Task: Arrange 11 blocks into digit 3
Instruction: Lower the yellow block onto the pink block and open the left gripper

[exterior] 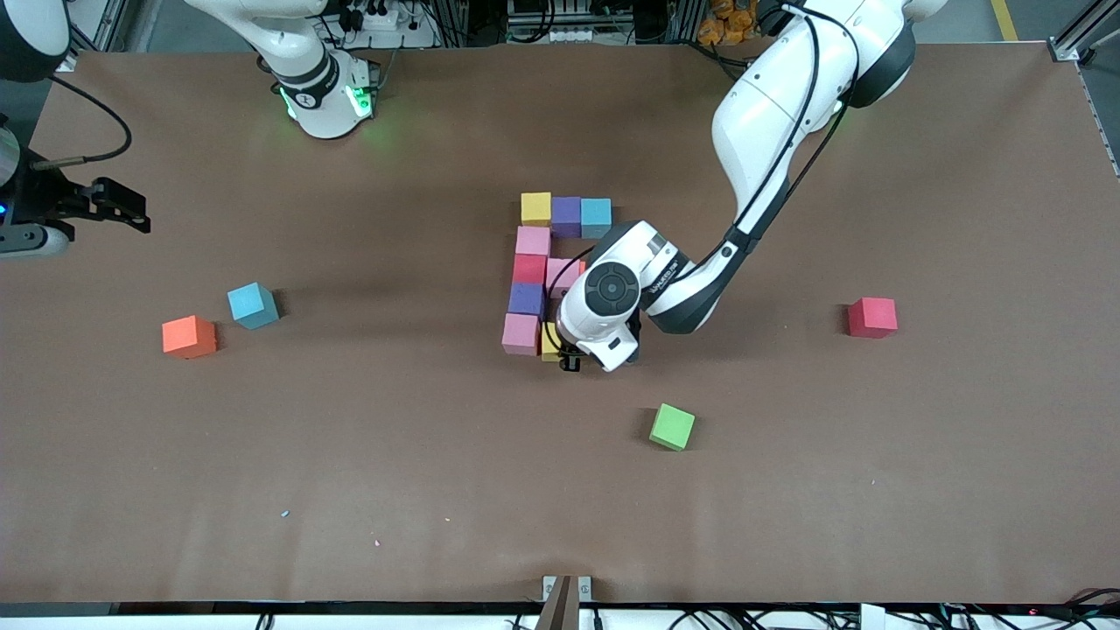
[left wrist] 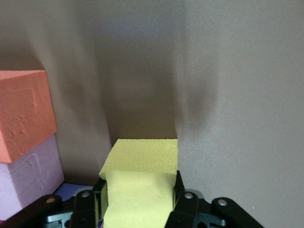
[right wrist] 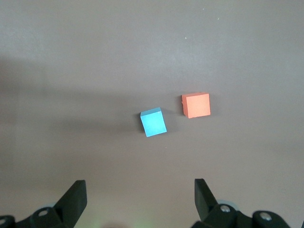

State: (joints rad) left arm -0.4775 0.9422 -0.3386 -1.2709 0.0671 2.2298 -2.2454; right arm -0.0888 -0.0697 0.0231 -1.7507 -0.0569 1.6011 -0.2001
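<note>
My left gripper opens next, since the yellow block's lower edge (exterior: 550, 357) sits on the tabletop and the block would stay beside the pink one.
Mid-table the blocks form a partial figure: yellow (exterior: 535, 208), purple (exterior: 566, 215) and blue (exterior: 596, 216) in the row farthest from the front camera. A column of pink (exterior: 533, 240), red (exterior: 529, 269), purple (exterior: 526, 299) and pink (exterior: 521, 333) runs toward the camera. Another pink (exterior: 563, 276) adjoins the red, with an orange block (left wrist: 23, 114) beside it. My left gripper (exterior: 569, 357) (left wrist: 137, 190) is shut on a yellow block (exterior: 550, 343) (left wrist: 142, 156), low beside the nearest pink. My right gripper (exterior: 118, 208) (right wrist: 140, 194) waits open over the right arm's end.
Loose blocks lie around: blue (exterior: 253, 304) (right wrist: 153, 122) and orange (exterior: 189, 337) (right wrist: 196, 105) toward the right arm's end, green (exterior: 672, 426) nearer the front camera than the figure, red (exterior: 871, 317) toward the left arm's end. The left arm's wrist covers part of the figure.
</note>
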